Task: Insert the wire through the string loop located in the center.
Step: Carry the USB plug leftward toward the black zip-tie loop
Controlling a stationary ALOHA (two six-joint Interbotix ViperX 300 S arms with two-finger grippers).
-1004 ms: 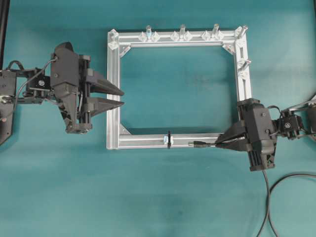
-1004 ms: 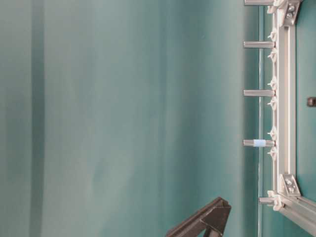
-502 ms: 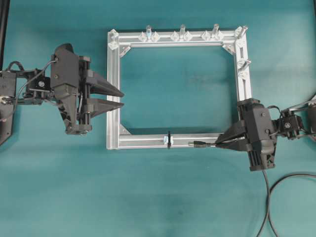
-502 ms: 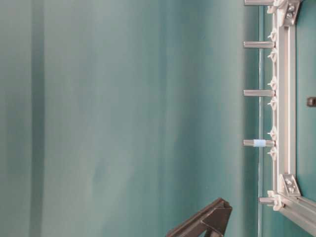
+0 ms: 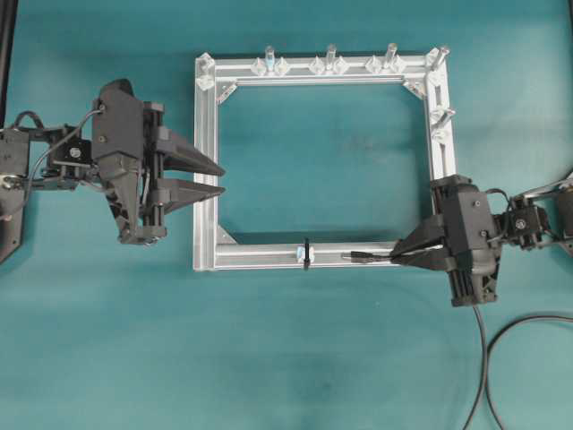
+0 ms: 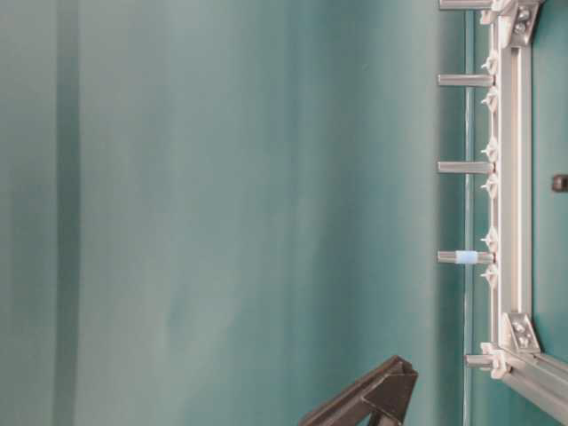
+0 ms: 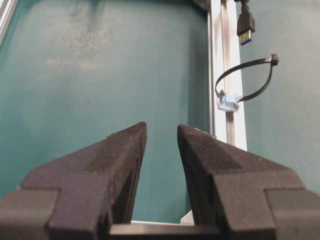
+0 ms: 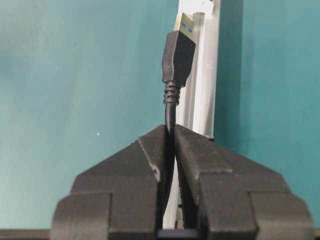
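My left gripper grabs the wire by its black plug (image 5: 360, 257) next, which sticks out free, because my right gripper's fingers cover the wire's cable behind the plug.
The wire's black cable is pinched between the fingers of my right gripper (image 5: 395, 256) (image 8: 170, 128), which is shut on it. Its plug (image 5: 356, 257) (image 8: 179, 51) sticks out to the left over the frame's near bar (image 5: 260, 258), a short way right of the cable-tie loop (image 5: 306, 253). In the left wrist view the cable-tie loop (image 7: 245, 65) stands upright around the bar, with the plug (image 7: 245, 24) beyond it. My left gripper (image 5: 221, 178) (image 7: 161, 127) hangs open and empty at the frame's left bar.
The square aluminium frame (image 5: 207, 161) (image 6: 510, 177) carries upright bolts and brackets along its far and right bars. The rest of the wire (image 5: 484, 358) trails off the front right. A small pale blue pad (image 7: 229, 102) sits on the bar under the loop.
My right gripper has shifted slightly toward the frame's near bar, carrying the plug with it. The left gripper has not moved.
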